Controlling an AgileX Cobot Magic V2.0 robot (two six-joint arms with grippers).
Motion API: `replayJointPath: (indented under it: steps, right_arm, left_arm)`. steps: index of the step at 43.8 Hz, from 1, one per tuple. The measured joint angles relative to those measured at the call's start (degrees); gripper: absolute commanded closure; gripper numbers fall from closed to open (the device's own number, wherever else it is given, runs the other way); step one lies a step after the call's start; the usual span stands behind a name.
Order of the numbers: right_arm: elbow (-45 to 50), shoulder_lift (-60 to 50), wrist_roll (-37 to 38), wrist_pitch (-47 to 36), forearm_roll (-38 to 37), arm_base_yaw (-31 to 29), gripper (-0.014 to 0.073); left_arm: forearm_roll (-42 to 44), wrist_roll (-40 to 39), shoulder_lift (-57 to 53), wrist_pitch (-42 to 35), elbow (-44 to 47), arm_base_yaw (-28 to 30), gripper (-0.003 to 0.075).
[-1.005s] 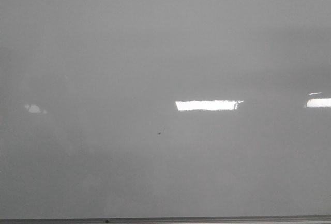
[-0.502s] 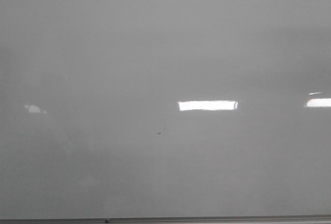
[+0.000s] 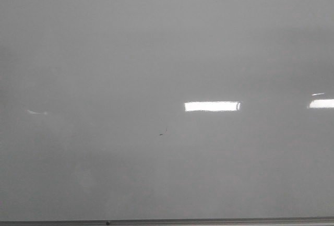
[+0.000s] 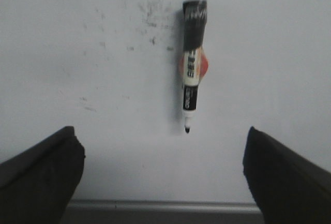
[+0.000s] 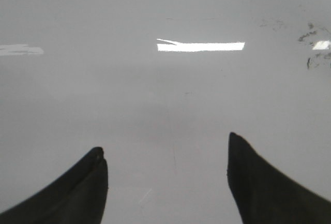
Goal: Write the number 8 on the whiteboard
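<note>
The marker has a round red lump (image 4: 204, 65) that bulges out behind its white label, so my left gripper will next grab the marker by its straight black part near its tip (image 4: 190, 98).
The whiteboard (image 3: 167, 54) fills the front view, glossy pale grey with bright light reflections and a thin grey bottom edge (image 3: 209, 221). No number 8 shows on it; only a tiny dark speck (image 3: 161, 133). Neither gripper shows in the front view. In the left wrist view a black marker (image 4: 192, 61) with a white label and uncapped tip lies on the board (image 4: 77, 38), beyond my open, empty left gripper (image 4: 163, 146). In the right wrist view my right gripper (image 5: 165, 154) is open and empty over the bare board (image 5: 155, 94).
Faint smudges of old ink mark the board near the marker's back end (image 4: 150, 14) and at one side of the right wrist view (image 5: 313, 45). The board's grey metal edge (image 4: 165, 207) runs just below the left fingers.
The reflections on the board have shifted: the central bright bar narrowed from its left end and the small left glare faded. Nothing else has visibly changed.
</note>
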Motion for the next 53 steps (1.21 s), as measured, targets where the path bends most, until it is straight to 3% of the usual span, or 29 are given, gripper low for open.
replayJointPath:
  steps: [7, 20, 32, 53]
  right_arm:
    - [0.00, 0.00, 0.00, 0.00, 0.00, 0.00, 0.0076]
    - [0.00, 0.00, 0.00, 0.05, 0.00, 0.00, 0.0076]
    - [0.00, 0.00, 0.00, 0.14, 0.00, 0.00, 0.0076]
    - [0.00, 0.00, 0.00, 0.27, 0.00, 0.00, 0.0076]
  left_arm:
    - [-0.86, 0.00, 12.95, 0.93, -4.13, -2.29, 0.0122]
    - [-0.86, 0.00, 29.47, -8.88, -8.39, -4.37, 0.0122]
    - [-0.86, 0.00, 37.83, -17.71, -9.81, -4.37, 0.0128]
    - [-0.86, 0.00, 41.56, -22.51, -9.81, -4.37, 0.0501]
